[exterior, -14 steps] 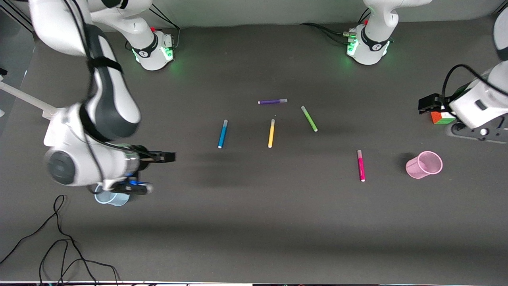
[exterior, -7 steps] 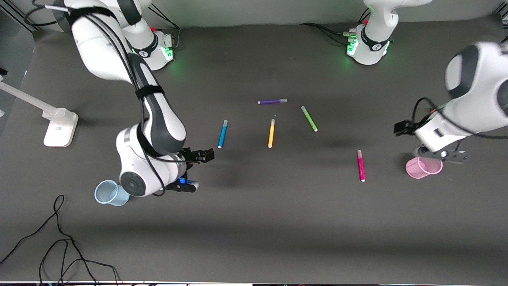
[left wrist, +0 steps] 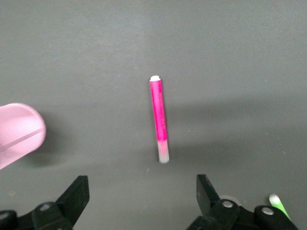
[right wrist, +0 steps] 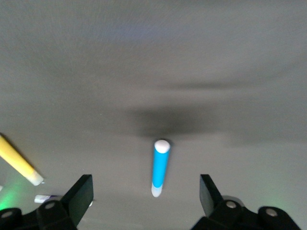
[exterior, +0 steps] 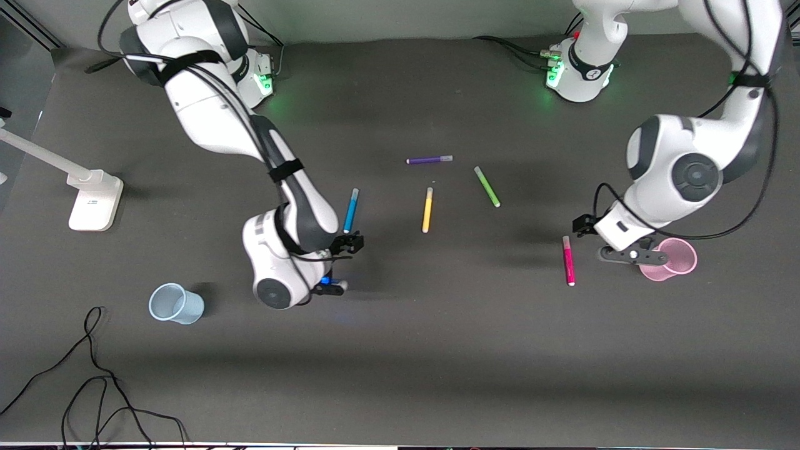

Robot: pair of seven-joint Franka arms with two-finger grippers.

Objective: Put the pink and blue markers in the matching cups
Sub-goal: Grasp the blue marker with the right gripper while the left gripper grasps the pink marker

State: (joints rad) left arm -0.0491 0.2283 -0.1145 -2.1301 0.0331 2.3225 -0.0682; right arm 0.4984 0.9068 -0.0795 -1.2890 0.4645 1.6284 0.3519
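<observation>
My left gripper grabs the pink marker by its pale end with the cap [exterior: 566,240] next. Then the marker's white tip slips into the pink cup [exterior: 680,257].
The blue marker [exterior: 350,211] lies on the dark table; my right gripper [exterior: 351,242] is open and empty just above the table at its nearer end. In the right wrist view the marker [right wrist: 160,167] lies ahead of the open gripper [right wrist: 144,191]. The pink marker [exterior: 567,260] lies near the pink cup [exterior: 680,257], which my left arm partly covers. My left gripper [exterior: 582,225] is open and empty beside the pink marker's farther end. The left wrist view shows the pink marker [left wrist: 159,120] ahead of the gripper [left wrist: 142,191] and the pink cup [left wrist: 19,132]. The pale blue cup [exterior: 175,303] stands toward the right arm's end.
A purple pen [exterior: 429,160], a yellow pen [exterior: 427,210] and a green pen [exterior: 487,186] lie mid-table between the two markers. A white stand base [exterior: 94,200] sits at the right arm's end. Black cables [exterior: 94,375] trail near the front edge.
My right gripper has swept from over the pale blue cup to the blue marker. My left gripper has swept in from the table's end, past the pink cup, to the pink marker.
</observation>
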